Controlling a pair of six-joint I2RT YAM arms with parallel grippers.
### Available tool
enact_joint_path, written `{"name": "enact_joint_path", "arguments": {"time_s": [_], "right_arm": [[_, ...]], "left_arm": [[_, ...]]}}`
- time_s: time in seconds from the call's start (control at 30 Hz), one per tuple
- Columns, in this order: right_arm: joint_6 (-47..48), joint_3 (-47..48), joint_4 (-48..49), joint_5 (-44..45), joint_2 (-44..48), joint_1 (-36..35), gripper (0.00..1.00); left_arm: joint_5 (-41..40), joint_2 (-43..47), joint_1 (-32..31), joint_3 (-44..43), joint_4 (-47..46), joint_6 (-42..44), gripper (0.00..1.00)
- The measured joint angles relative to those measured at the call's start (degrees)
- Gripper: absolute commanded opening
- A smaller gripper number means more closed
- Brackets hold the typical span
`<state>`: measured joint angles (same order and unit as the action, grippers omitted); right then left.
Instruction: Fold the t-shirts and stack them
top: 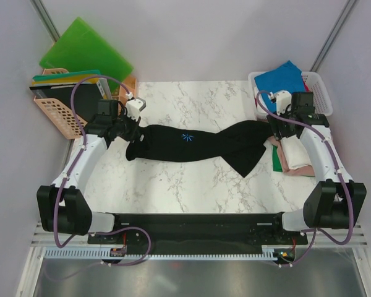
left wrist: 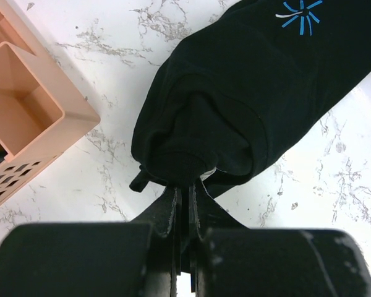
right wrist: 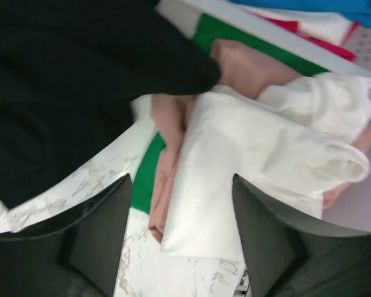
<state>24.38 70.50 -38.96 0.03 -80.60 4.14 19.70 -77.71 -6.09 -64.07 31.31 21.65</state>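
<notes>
The black t-shirt's bunched end is over flat marble and the t-shirt would land there, so I need to open my left gripper now.
A large black t-shirt point(top: 191, 143) lies stretched in a twisted band across the marble table. My left gripper point(top: 131, 131) is shut on its left end; in the left wrist view the jaws point(left wrist: 187, 185) pinch bunched black cloth point(left wrist: 253, 80). My right gripper point(top: 277, 133) stands open at the shirt's right end, holding nothing. In the right wrist view its fingers point(right wrist: 105, 229) straddle a folded white t-shirt point(right wrist: 247, 154) that lies on a pink one point(right wrist: 167, 179) and a green one point(right wrist: 147, 173). The black cloth point(right wrist: 68, 93) lies to the left. A blue t-shirt point(top: 284, 77) sits in the basket.
A white basket point(top: 321, 93) stands at the back right, close behind the right gripper. A peach rack point(top: 59, 105) with flat boards stands at the back left, with a bright green board point(top: 83, 49) leaning behind it. The peach rack point(left wrist: 25, 117) is just left of the left gripper.
</notes>
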Motion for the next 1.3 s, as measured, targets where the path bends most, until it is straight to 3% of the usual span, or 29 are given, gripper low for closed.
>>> {"name": "enact_joint_path", "arguments": {"time_s": [0.17, 0.33, 0.57, 0.63, 0.67, 0.7, 0.77, 0.87, 1.3], "right_arm": [[3.30, -0.68, -6.43, -6.56, 0.52, -4.31, 0.68], [6.38, -10.93, -9.38, -8.76, 2.78, -14.23, 0.65], [5.79, -17.99, -8.41, -9.25, 1.64, -19.54, 0.65], [5.66, -18.67, -7.37, -9.22, 0.63, -20.09, 0.65], [5.53, -18.93, -6.73, -9.22, -0.20, -20.20, 0.64], [5.40, -19.08, -6.14, -9.25, -1.14, -20.44, 0.64], [4.96, -19.39, -4.81, -9.20, -2.99, -20.87, 0.64], [4.28, -19.78, -3.69, -9.22, -4.02, -22.18, 0.64], [1.77, -20.15, 2.19, -8.33, -8.81, -26.05, 0.57]], "left_arm": [[-1.25, 0.00, 0.00, 0.00, 0.00, 0.00, 0.02], [-1.14, -0.50, 0.00, -0.52, 0.02, -0.02, 0.02], [-1.16, -2.10, 0.00, -1.68, 0.07, -0.07, 0.02], [-1.14, -2.16, 0.00, -1.68, 0.07, -0.07, 0.13], [-1.14, -2.19, 0.00, -1.68, 0.07, -0.02, 0.26], [-1.18, -2.19, 0.00, -1.68, 0.04, 0.13, 0.68], [-1.33, -2.19, 0.00, -1.68, 0.00, 0.09, 0.88], [-2.82, -2.16, 0.00, -1.68, -0.09, 0.35, 0.94], [-14.29, 7.48, 0.02, -1.64, -3.76, 2.67, 0.96]]}}
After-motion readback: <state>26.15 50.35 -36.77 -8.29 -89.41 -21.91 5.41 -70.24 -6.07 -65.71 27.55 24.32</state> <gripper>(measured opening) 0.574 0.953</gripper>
